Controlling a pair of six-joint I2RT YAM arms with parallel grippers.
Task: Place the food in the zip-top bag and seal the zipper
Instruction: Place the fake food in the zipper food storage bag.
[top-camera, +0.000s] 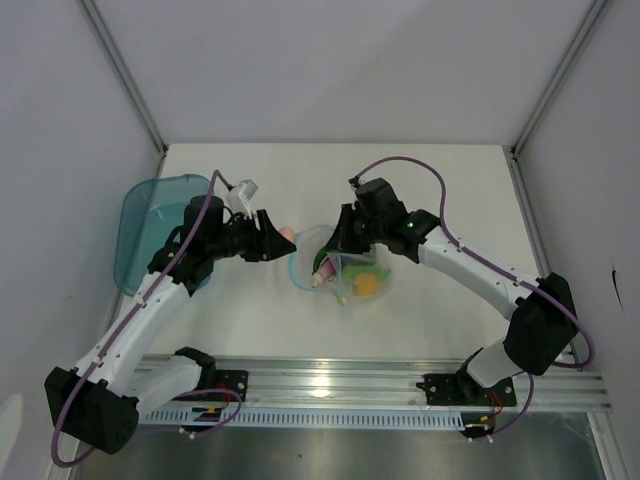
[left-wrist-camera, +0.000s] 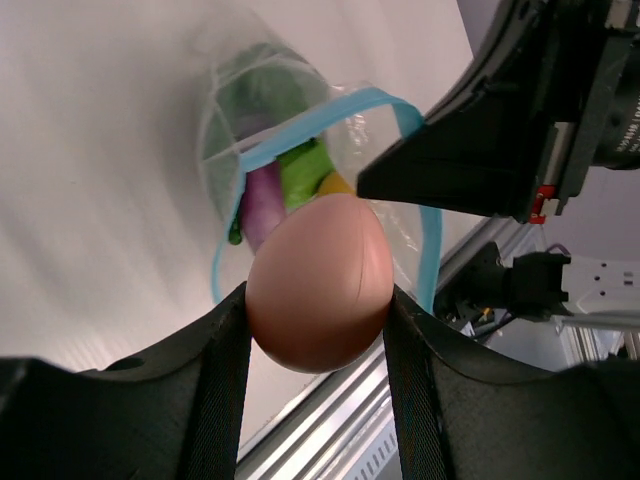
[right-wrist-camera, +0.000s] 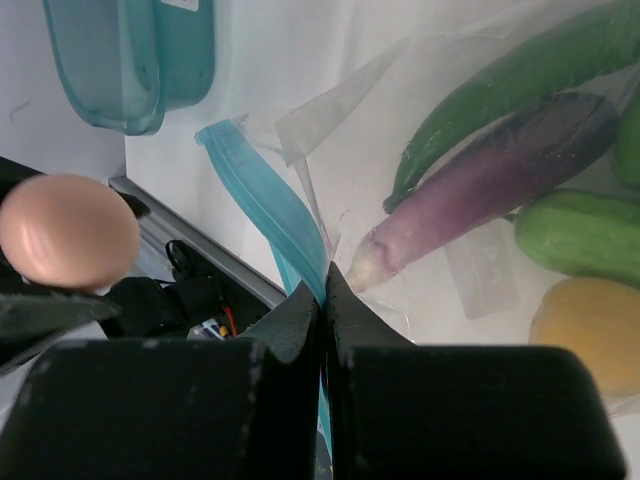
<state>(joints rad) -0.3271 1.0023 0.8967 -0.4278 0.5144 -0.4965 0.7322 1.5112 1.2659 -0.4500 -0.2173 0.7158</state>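
Note:
The egg is hanging short of the bag's opening and would end up on the tabletop outside, so my left gripper needs to move it about 5 cm to the right and about 5 cm down into the bag before letting it go.
My left gripper (left-wrist-camera: 317, 315) is shut on a pinkish egg-shaped toy (left-wrist-camera: 318, 283), held just left of the zip-top bag's mouth (top-camera: 305, 262); the egg also shows in the top view (top-camera: 287, 234) and the right wrist view (right-wrist-camera: 68, 230). My right gripper (right-wrist-camera: 326, 290) is shut on the bag's light blue zipper strip (right-wrist-camera: 262, 200), holding the mouth open. Inside the clear bag (right-wrist-camera: 470, 180) lie a purple eggplant (right-wrist-camera: 490, 185), a long green pepper (right-wrist-camera: 520, 80), a cucumber (right-wrist-camera: 580, 235) and a yellow-orange fruit (right-wrist-camera: 590, 330). A small yellow slider tab shows at the near end of the zipper strip.
A rigid translucent teal tub (top-camera: 155, 225) stands at the left, behind the left arm; it also shows in the right wrist view (right-wrist-camera: 135, 55). The metal rail (top-camera: 380, 385) runs along the near table edge. White walls enclose the table.

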